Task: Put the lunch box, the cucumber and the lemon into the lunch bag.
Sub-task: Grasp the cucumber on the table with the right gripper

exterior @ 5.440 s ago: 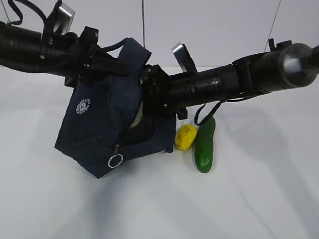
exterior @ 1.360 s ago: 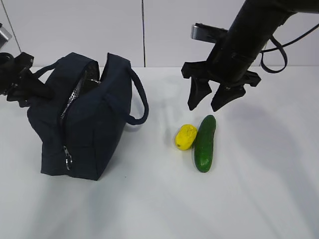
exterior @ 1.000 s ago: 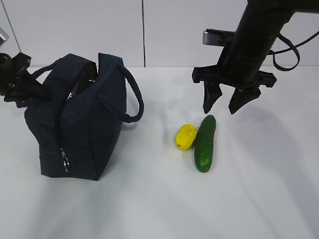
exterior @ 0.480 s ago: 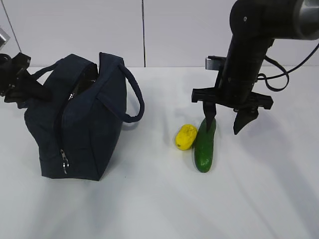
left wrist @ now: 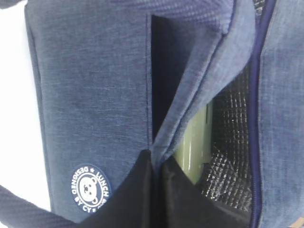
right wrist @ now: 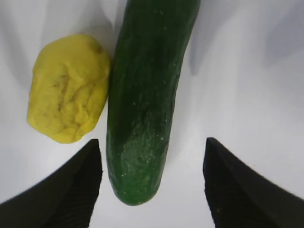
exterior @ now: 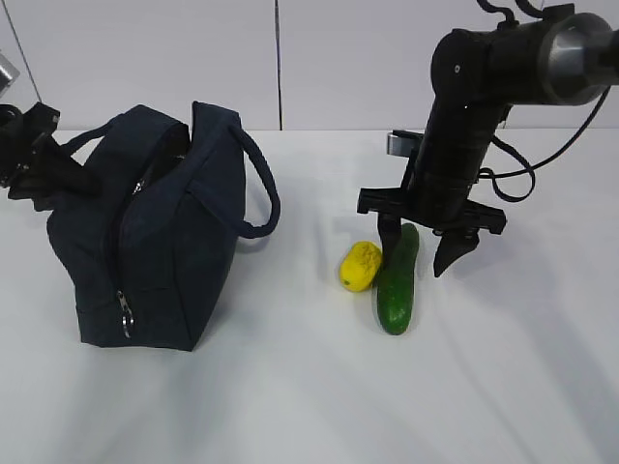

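My right gripper's fingers are still above the cucumber in the right wrist view, so it is too early to close. My right gripper lowers first, then closes on the cucumber.
The dark navy lunch bag (exterior: 164, 251) stands on the left of the table with its top unzipped. In the left wrist view the lunch bag (left wrist: 90, 85) shows its black mesh, and the pale green lunch box (left wrist: 194, 142) is inside. My left gripper (exterior: 53, 174) (left wrist: 156, 159) is shut on a fold of the bag's fabric at its left side. The cucumber (exterior: 397, 285) (right wrist: 145, 95) lies on the table with the lemon (exterior: 360, 266) (right wrist: 69, 88) against its left side. My right gripper (exterior: 414, 256) (right wrist: 152, 142) is open, with one finger on each side of the cucumber's far end.
The white table (exterior: 290, 387) runs back to a white wall panel. The bag's loop handle (exterior: 263, 198) sticks out toward the lemon. A cable loops off the right arm (exterior: 464, 126).
The right arm has come down and to the right, so its open fingers now straddle the cucumber's far end. The bag and left gripper have moved left.
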